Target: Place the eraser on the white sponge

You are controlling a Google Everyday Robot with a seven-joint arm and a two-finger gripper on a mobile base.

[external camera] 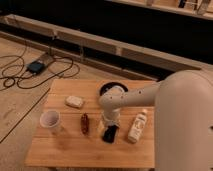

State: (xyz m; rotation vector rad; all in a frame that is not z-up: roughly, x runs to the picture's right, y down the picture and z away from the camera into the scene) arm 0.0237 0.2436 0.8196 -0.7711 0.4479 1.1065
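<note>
The black eraser should go on the white sponge (74, 102), so my gripper needs to grab the black eraser by its top end (112, 128) next.
The eraser (109, 135) is a flat black block lying on the wooden table (65, 150), between a reddish-brown object and a bottle. My gripper (109, 128) hangs from the white arm straight down onto the eraser's far end and covers part of it. It stands open, with the eraser still flat on the table. The white sponge (74, 102), a small cream pad, lies apart at the table's left, well to the upper left of the gripper.
A white cup (50, 121) stands at the front left. The reddish-brown elongated object (84, 123) lies just left of the eraser, a white bottle (137, 126) just right. A dark round bowl (107, 88) sits behind the arm. Cables lie on the floor to the left.
</note>
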